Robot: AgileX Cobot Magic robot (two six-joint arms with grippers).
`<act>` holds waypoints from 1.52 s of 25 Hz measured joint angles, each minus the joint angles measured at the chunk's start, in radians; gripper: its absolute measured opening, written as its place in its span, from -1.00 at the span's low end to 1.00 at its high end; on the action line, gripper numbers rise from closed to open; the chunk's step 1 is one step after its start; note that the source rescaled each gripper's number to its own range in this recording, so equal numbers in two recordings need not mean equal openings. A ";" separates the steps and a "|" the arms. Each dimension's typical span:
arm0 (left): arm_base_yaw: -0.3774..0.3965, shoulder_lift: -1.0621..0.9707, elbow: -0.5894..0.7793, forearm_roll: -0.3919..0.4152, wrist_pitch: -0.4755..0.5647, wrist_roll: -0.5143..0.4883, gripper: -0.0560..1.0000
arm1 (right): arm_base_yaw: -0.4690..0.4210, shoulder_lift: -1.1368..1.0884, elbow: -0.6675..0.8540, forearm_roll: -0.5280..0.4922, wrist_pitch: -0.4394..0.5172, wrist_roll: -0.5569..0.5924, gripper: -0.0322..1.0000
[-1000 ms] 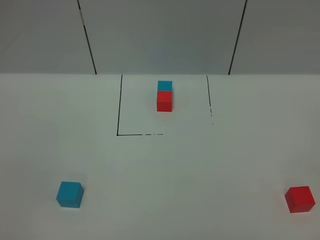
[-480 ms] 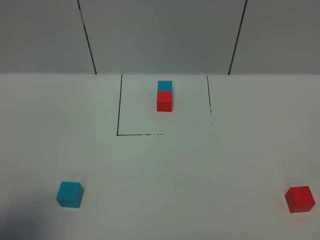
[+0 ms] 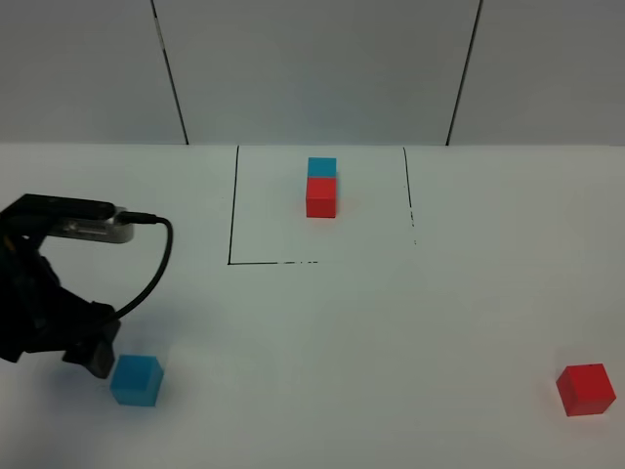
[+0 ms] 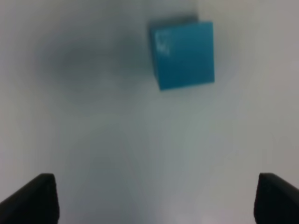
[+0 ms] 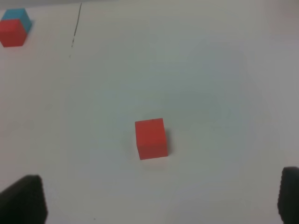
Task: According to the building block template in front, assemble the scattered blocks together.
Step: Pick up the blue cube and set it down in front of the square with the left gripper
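Next, the left gripper grabs the loose cyan cube (image 3: 136, 380) by its opposite sides to join it to the loose red cube (image 3: 586, 389).
The template is a cyan cube (image 3: 321, 167) joined to a red cube (image 3: 321, 196) inside a thin black-line frame (image 3: 232, 215) at the back middle; it also shows in the right wrist view (image 5: 11, 30). The loose cyan cube (image 3: 136, 380) sits at the front left, and also shows in the left wrist view (image 4: 183, 55). My left gripper (image 3: 96, 357) is just left of it, open (image 4: 156, 183) and empty, not touching it. The loose red cube (image 3: 586, 389) sits at the front right. My right gripper (image 5: 159, 179) is open, short of the red cube (image 5: 151, 138), and out of the exterior view.
The white table (image 3: 322, 332) ends at a grey wall (image 3: 312, 68) with two dark seams. The left arm's black body and cable (image 3: 156, 264) hang over the left side of the table.
The left arm has come into the exterior view from the left and now stands beside the loose cyan cube. No cube has moved.
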 joint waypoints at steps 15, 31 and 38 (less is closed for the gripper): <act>-0.077 0.258 0.000 -0.001 -0.213 -0.064 0.56 | 0.000 0.000 0.000 0.000 0.000 0.000 1.00; -0.086 0.363 0.000 0.004 -0.262 -0.103 0.43 | 0.000 0.000 0.000 0.000 0.000 0.000 1.00; -0.086 0.376 0.000 0.004 -0.272 -0.103 0.06 | 0.000 0.000 0.000 0.000 0.000 0.000 1.00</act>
